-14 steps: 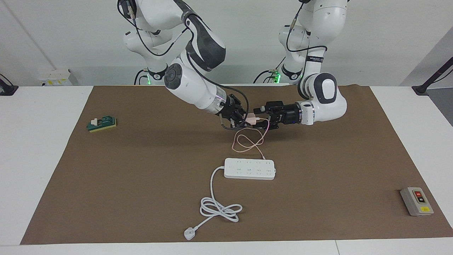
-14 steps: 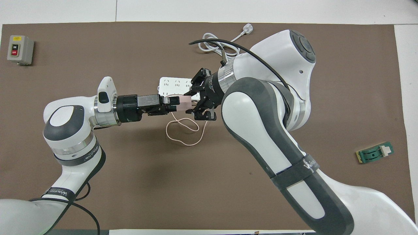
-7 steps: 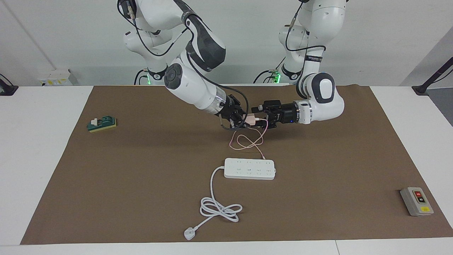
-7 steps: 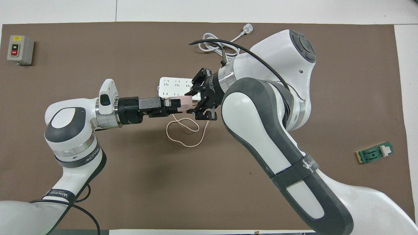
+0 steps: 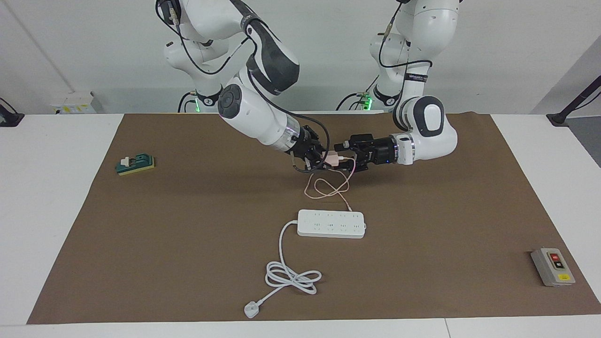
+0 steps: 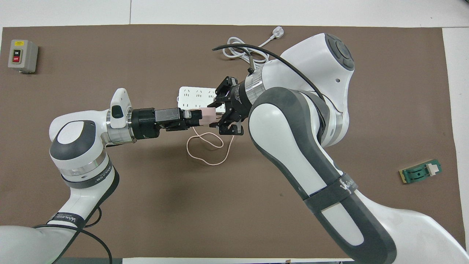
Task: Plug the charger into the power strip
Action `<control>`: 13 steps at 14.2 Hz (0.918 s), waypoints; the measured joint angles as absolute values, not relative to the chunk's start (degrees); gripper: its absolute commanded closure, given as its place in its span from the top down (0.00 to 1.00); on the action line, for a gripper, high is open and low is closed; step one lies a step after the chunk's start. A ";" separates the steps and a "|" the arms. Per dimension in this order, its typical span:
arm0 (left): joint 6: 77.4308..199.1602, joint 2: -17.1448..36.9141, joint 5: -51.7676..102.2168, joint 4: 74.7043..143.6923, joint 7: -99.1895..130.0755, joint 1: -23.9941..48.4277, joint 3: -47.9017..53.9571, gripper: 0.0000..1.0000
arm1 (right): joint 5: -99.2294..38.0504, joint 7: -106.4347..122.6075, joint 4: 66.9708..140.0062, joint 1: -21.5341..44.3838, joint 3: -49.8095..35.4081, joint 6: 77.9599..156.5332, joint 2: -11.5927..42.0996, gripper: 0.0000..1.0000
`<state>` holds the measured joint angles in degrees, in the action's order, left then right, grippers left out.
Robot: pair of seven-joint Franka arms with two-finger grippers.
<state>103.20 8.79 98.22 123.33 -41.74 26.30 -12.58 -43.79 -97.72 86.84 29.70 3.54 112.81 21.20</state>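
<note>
My left gripper grabs the charger at the charger's loose end (image 6: pixel 211 115) next, since my right gripper's fingers cover the other end and leave room only there.
The pale pink charger (image 5: pixel 332 158) hangs in the air between both grippers, over the mat nearer to the robots than the power strip (image 5: pixel 331 224). My left gripper (image 5: pixel 342 157) is open at one end of it, the loose end. My right gripper (image 5: pixel 322 159) is shut on the charger, its fingers either side of the charger's other end. In the overhead view the charger (image 6: pixel 209 113) sits between the left gripper (image 6: pixel 198 116) and the right gripper (image 6: pixel 220 110). The thin pink cable (image 5: pixel 328 188) loops down onto the mat toward the strip. The right arm partly covers the strip (image 6: pixel 196 96) from above.
The strip's thick white cord (image 5: pixel 291 277) coils farther from the robots and ends in a white plug (image 5: pixel 251 310). A grey switch box (image 5: pixel 552 266) lies at the left arm's end of the table. A green block (image 5: pixel 136 164) lies at the right arm's end.
My left gripper has moved a little, and its forearm has shifted. The right gripper has hardly moved and is still shut on the charger.
</note>
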 measured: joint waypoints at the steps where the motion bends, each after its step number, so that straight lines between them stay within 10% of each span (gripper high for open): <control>1: 103.35 8.77 98.22 123.32 -41.74 26.47 -12.59 0.99 | -43.79 -97.72 86.84 29.68 3.55 112.81 21.20 0.00; 13: 104.04 8.17 98.59 123.03 -41.75 27.38 -12.59 0.91 | -43.78 -97.72 86.84 29.67 3.56 112.81 21.23 0.00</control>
<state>104.04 8.17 98.59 123.03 -41.75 27.38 -12.59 -43.78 -97.72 86.84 29.67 3.56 112.81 21.23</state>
